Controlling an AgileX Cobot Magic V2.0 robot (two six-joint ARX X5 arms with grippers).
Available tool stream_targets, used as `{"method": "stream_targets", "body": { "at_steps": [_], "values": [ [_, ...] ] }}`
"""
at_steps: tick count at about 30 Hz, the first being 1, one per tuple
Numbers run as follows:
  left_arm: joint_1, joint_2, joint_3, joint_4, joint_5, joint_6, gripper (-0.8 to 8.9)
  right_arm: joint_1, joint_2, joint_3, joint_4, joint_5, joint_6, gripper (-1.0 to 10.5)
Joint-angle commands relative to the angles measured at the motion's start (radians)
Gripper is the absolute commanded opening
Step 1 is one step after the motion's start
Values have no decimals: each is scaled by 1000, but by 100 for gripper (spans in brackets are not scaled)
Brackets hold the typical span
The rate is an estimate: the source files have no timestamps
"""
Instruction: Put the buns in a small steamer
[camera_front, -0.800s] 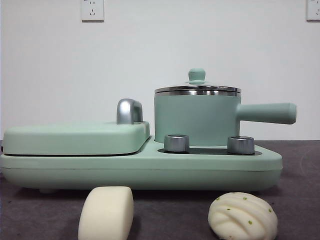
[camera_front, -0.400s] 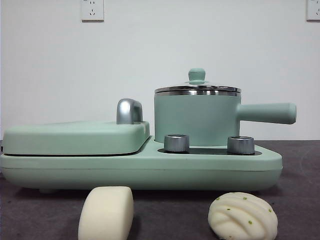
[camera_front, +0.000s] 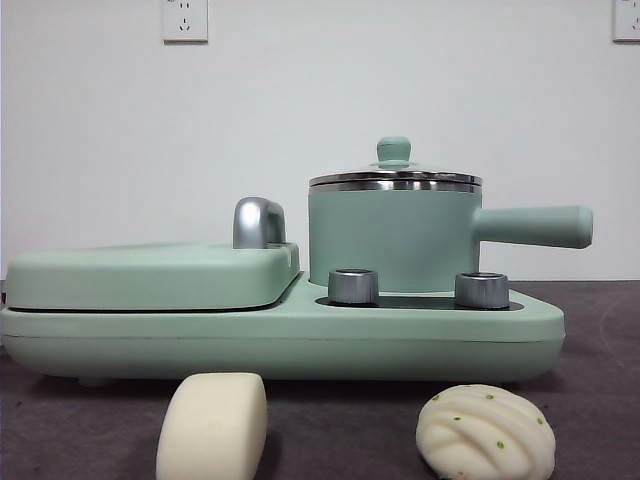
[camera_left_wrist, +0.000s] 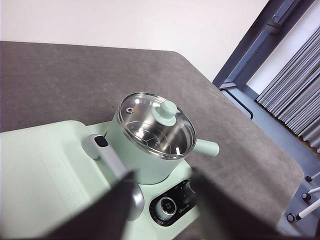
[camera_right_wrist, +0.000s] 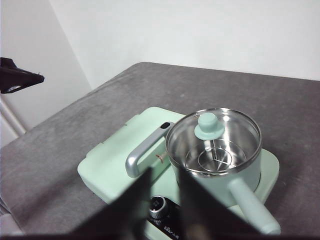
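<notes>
I will next use my left gripper to grab the lid by its narrow green knob (camera_front: 394, 151) (camera_left_wrist: 165, 112), because the glass lid is too wide for the fingers.
The small steamer (camera_front: 393, 238) is a mint-green pot with a steel rim and a long side handle. It stands on the right half of a green cooker base, with its green-knobbed glass lid (camera_front: 393, 152) on. The smooth cream bun (camera_front: 212, 426) and the pleated white bun with green specks (camera_front: 485, 432) lie on the table in front of the base. My left gripper (camera_left_wrist: 162, 200) hovers high to the front left of the pot (camera_left_wrist: 152, 150), open and empty. My right gripper (camera_right_wrist: 165, 195) hovers high in front of the pot (camera_right_wrist: 215, 150) and off to the right, its jaws a little apart and empty. Neither wrist view shows the buns.
The flat mint-green griddle cover (camera_front: 150, 276) with a chrome handle (camera_front: 258, 222) fills the base's left half. Two steel knobs (camera_front: 353, 286) sit in front of the pot. The dark table's edge and window frames show in the left wrist view (camera_left_wrist: 260, 55).
</notes>
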Motion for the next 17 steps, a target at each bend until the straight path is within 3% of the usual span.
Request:
{"method": "stream_targets", "body": {
  "at_steps": [1,6,17],
  "values": [
    [-2,7,18,12,-1,23,454,3,4,18,-6,23,-8,299],
    [-2,7,18,14,-1,21,480,3,4,18,-14,45,-8,441],
    [-3,101,37,14,-2,-19,480,3,3,18,-17,42,-7,442]
  ]
}}
